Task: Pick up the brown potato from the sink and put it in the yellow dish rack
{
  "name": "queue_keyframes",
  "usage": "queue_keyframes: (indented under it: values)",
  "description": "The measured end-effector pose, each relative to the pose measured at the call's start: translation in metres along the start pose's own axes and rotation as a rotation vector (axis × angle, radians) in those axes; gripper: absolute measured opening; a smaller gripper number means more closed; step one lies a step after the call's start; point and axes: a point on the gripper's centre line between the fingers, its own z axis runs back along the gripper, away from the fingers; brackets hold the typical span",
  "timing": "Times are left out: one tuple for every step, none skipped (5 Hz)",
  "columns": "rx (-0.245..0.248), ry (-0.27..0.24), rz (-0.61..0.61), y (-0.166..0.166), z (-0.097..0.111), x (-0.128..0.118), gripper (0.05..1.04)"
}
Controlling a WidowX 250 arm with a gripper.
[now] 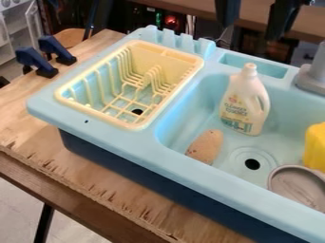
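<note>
My gripper grabs the brown, potato-like object around its rounded middle next, to put it in the pale yellow dish rack.
At the top edge, right of centre, my gripper (251,30) stands open, its two black fingers wide apart with nothing held between them. It is above and behind the sink's back rim. Nearest below it is a white bottle (244,102) with a handle, upright in the light blue sink (190,97). A brown, potato-like object (205,146) lies in the basin to the lower left of the bottle. A round grey metal dish (298,185) lies at the lower right, with a yellow object (315,148) behind it, cut off by the right edge.
A pale yellow dish rack (130,124) sits in the left part of the sink unit. The grey faucet (312,76) rises at the back right. Two dark blue clamps (33,60) grip the wooden table (25,116) at the left.
</note>
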Motion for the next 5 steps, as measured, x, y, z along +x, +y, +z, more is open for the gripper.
queue_keyframes:
  values:
    - [0.004, 0.038, -0.009, -0.002, -0.013, -0.001, 1.003]
    - [0.01, 0.059, -0.088, -0.011, -0.034, -0.008, 1.003]
    - [0.051, 0.084, -0.128, -0.019, -0.043, -0.016, 1.003]
    - [0.075, 0.125, -0.125, -0.021, -0.054, -0.026, 1.003]
    - [0.074, 0.173, -0.126, -0.017, -0.068, -0.032, 1.002]
